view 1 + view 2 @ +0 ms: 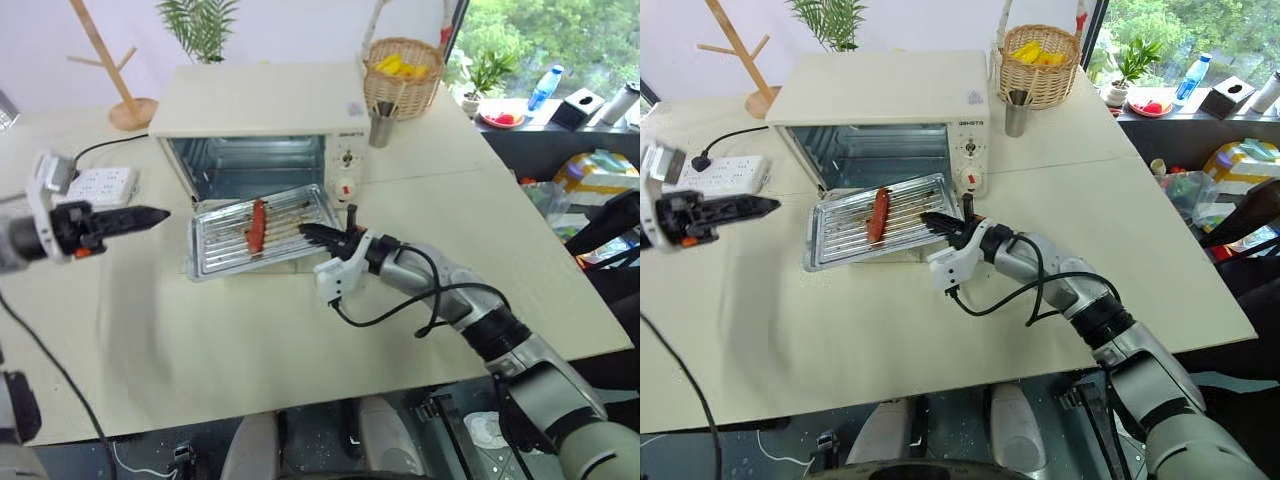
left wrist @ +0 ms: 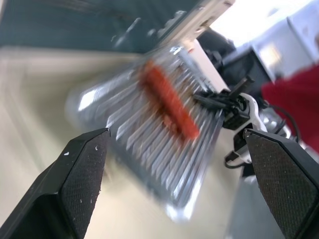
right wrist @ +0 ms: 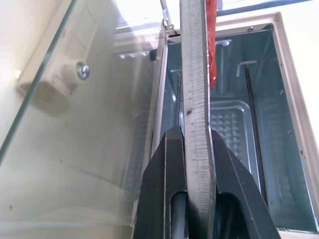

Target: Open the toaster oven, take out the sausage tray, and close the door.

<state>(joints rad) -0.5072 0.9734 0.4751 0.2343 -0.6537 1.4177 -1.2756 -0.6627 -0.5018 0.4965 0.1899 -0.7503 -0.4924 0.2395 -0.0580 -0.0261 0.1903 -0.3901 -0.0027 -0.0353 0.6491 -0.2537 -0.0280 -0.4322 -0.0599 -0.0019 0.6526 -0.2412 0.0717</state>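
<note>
A loose sausage is on the ribbed middle of the tray, so I should grab the tray by its free short rim with my left gripper next.
The cream-white toaster oven stands at the back of the table with its cavity open. Its glass door lies folded down flat in front. Over the door hangs the ribbed silver tray with one red sausage lying on it. My right gripper is shut on the tray's right rim, and the rim runs between its fingers. My left gripper hovers open to the left of the tray, pointing toward it, with nothing between its fingers.
A white power strip with a plugged cable lies behind my left gripper. A wicker basket and a metal cup stand to the right of the oven. A wooden stand is at the back left.
</note>
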